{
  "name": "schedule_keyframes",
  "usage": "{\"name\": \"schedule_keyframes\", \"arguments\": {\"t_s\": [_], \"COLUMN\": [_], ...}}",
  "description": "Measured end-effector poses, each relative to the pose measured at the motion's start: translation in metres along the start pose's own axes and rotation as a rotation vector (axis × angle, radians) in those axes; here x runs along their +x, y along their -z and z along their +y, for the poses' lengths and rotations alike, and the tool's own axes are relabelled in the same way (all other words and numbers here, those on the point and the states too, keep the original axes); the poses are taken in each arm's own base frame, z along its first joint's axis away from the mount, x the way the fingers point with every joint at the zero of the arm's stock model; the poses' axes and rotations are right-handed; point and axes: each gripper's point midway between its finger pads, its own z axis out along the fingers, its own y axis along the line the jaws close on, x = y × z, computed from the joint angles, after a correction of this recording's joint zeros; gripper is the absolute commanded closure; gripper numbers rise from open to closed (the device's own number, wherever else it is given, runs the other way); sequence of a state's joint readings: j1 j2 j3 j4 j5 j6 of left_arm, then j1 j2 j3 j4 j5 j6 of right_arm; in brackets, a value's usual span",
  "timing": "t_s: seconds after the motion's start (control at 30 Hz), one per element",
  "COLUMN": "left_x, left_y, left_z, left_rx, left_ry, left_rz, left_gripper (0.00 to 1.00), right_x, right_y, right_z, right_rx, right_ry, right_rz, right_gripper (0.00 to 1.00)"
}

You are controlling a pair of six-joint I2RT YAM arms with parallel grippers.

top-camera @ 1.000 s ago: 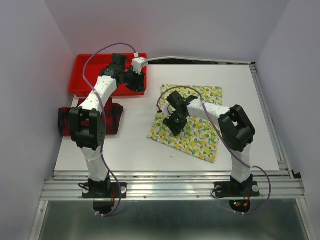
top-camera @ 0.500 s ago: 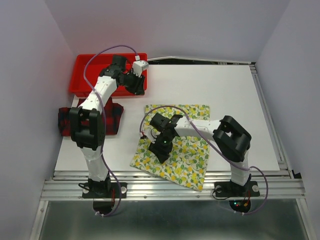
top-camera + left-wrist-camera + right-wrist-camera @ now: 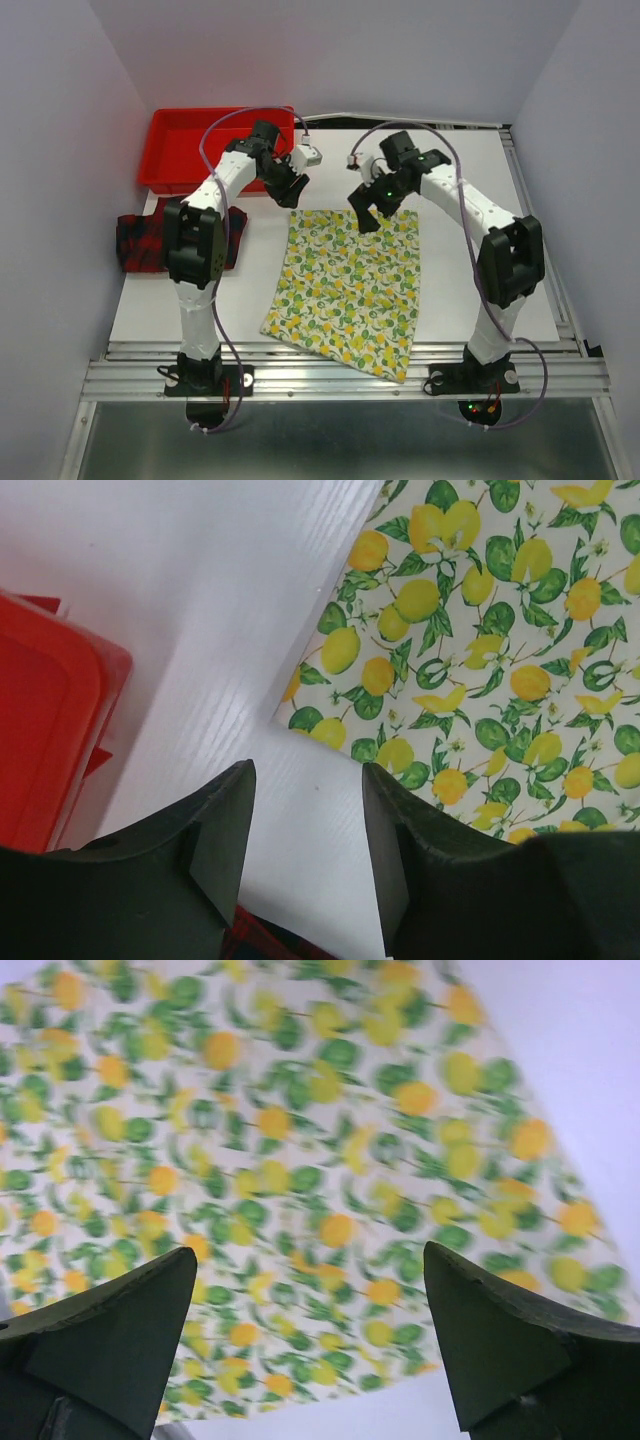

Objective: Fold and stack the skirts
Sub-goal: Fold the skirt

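My right gripper grabs the lemon-print skirt's far corner (image 3: 414, 214) (image 3: 614, 1307) next, across from my left gripper's corner, to fold the skirt's far edge over.
The lemon-print skirt (image 3: 350, 290) lies spread flat in the middle of the table, one near corner at the front edge. My left gripper (image 3: 287, 191) hovers open just off its far-left corner; the left wrist view shows bare table between the jaws (image 3: 307, 780) and the lemon skirt (image 3: 480, 660) to their right. My right gripper (image 3: 368, 211) hangs wide open over the skirt's far edge, the print (image 3: 300, 1160) blurred below its jaws (image 3: 310, 1260), nothing held. The red-and-black plaid skirt (image 3: 140, 245) lies at the table's left edge, partly behind my left arm.
A red plastic tray (image 3: 180, 150) sits at the far left corner, its rim (image 3: 50, 730) close to my left gripper. A cable runs along the table's back edge (image 3: 400, 120). A metal rail (image 3: 340, 375) borders the near side.
The lemon skirt was dragged nearer and now lies stretched out flat. My right gripper let go, opened wide and rose to the far edge. My left gripper swung from the tray to the skirt's corner and widened.
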State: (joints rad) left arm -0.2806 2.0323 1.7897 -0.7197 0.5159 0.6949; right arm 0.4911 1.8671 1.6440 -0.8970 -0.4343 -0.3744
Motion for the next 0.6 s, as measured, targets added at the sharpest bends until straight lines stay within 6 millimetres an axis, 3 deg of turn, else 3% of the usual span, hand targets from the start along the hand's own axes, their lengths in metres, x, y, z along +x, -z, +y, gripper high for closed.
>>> {"name": "schedule_keyframes", "arguments": {"t_s": [0.13, 0.3, 0.43, 0.6], "left_x": [0.004, 0.01, 0.017, 0.019], "left_y": [-0.021, -0.034, -0.041, -0.047], "left_z": [-0.003, 0.002, 0.003, 0.003], "left_rx": [0.026, 0.045, 0.059, 0.066], "left_ry": [-0.071, -0.129, -0.15, -0.163], "left_rz": [0.052, 0.084, 0.104, 0.114], "left_gripper": [0.44, 0.46, 0.47, 0.48], "right_x": [0.02, 0.05, 0.071, 0.077], "right_y": [0.029, 0.025, 0.005, -0.006], "right_z": [-0.084, -0.161, -0.175, -0.177], "right_rx": [0.145, 0.218, 0.198, 0.184], "right_ry": [-0.042, -0.06, -0.029, 0.024], "right_rz": [0.011, 0.075, 0.146, 0.179], "right_gripper": [0.01, 0.11, 0.19, 0.3]}}
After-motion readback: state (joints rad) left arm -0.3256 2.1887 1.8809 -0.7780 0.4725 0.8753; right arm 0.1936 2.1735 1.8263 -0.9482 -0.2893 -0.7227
